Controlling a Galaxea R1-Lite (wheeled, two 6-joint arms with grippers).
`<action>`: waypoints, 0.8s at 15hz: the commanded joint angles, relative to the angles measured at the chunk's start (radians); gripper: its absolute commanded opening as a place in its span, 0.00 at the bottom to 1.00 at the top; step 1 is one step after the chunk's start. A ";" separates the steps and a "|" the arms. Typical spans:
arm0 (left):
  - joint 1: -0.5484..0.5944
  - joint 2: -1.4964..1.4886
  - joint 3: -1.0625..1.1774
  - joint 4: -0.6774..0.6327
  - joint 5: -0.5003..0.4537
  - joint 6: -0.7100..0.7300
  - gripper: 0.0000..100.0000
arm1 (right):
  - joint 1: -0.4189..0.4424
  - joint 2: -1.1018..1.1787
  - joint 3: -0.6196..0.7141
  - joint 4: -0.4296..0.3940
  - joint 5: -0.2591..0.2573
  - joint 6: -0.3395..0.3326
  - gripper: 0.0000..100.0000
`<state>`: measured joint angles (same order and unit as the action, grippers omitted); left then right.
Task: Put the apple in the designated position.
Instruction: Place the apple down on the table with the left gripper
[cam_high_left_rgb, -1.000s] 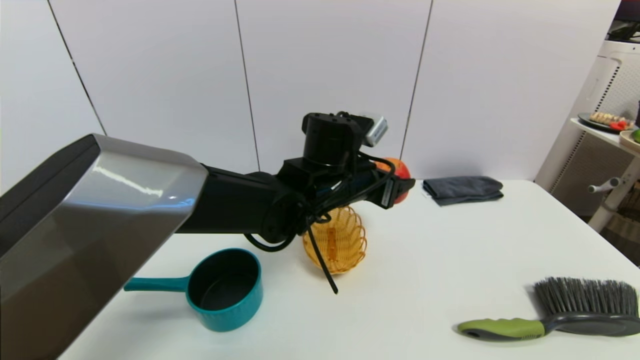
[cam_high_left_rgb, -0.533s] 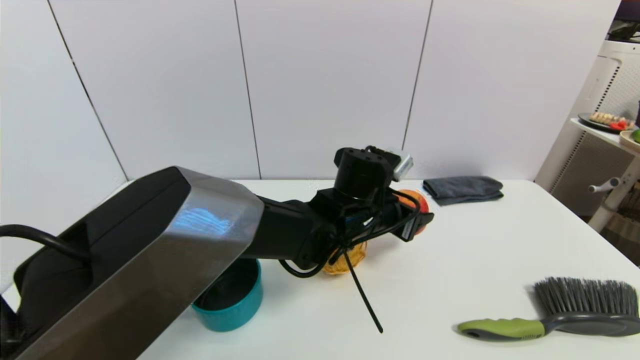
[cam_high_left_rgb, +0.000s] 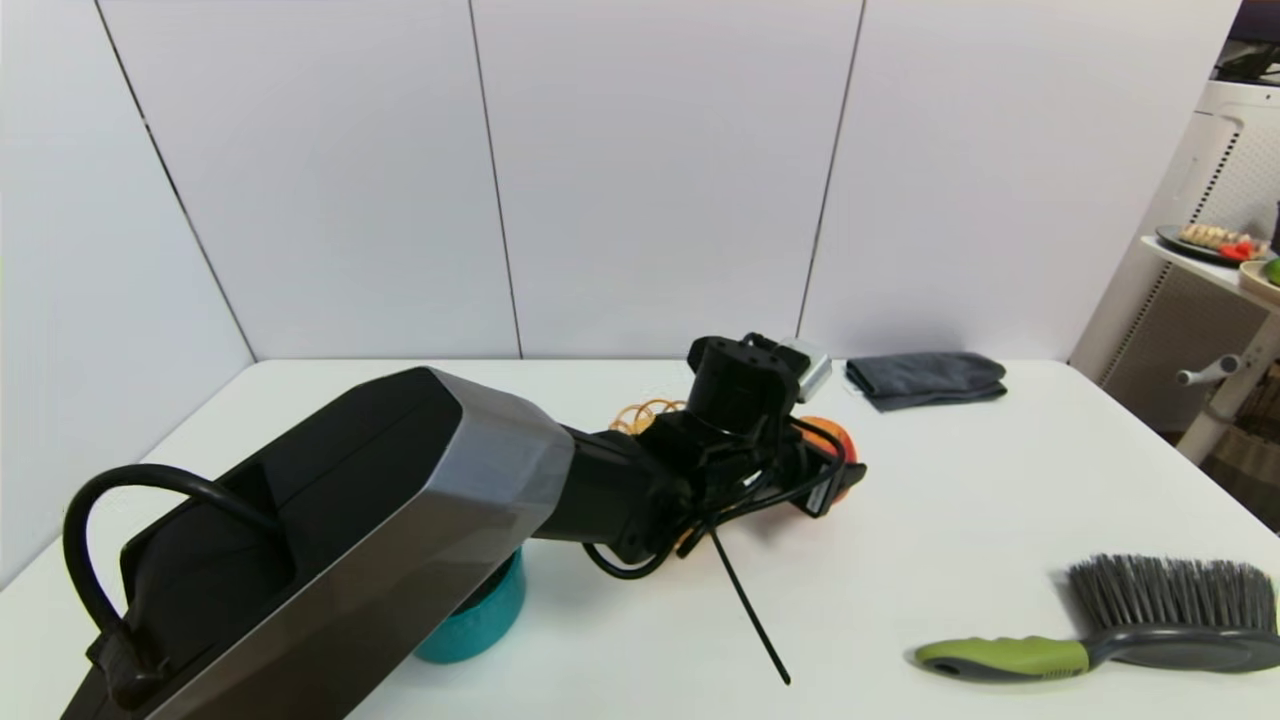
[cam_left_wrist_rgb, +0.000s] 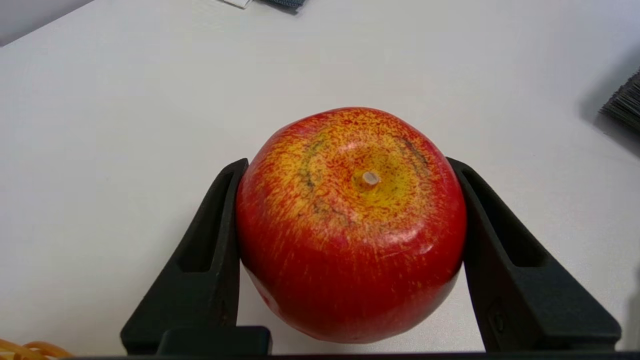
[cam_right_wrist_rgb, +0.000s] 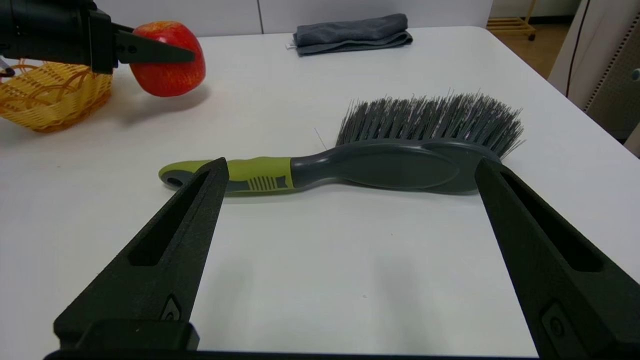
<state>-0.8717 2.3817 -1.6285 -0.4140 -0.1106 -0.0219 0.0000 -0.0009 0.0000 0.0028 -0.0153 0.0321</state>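
I need to open my left gripper now, because the apple is over the white tabletop in the head view and would stay standing.
The red, yellow-speckled apple sits between the black fingers of my left gripper, which is shut on it, stem dimple facing the wrist camera. In the head view the apple shows just past the left gripper, right of the yellow wicker basket. From the right wrist view the apple hangs very low over plain white tabletop; I cannot tell whether it touches. No mark shows the designated position. My right gripper stands open and empty near the brush.
A teal saucepan is partly hidden under my left arm. A folded grey cloth lies at the back right. A grey brush with a green handle lies at the front right. The basket stands just left of the apple.
My left arm has swung right and down, carrying the apple from higher up to low over the table right of the basket. The right arm has not moved.
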 joint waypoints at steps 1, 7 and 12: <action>0.002 0.002 -0.010 0.001 0.005 -0.007 1.00 | 0.000 0.001 0.000 0.000 0.000 0.000 1.00; 0.003 -0.039 -0.011 0.057 0.005 -0.012 1.00 | 0.000 0.001 0.000 0.000 0.000 0.000 1.00; 0.037 -0.384 0.062 0.348 0.005 0.004 1.00 | 0.000 0.001 0.000 -0.001 0.000 0.000 1.00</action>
<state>-0.8640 2.2379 -1.6255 -0.2413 -0.1057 -0.0253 0.0000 -0.0009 0.0000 0.0028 -0.0153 0.0321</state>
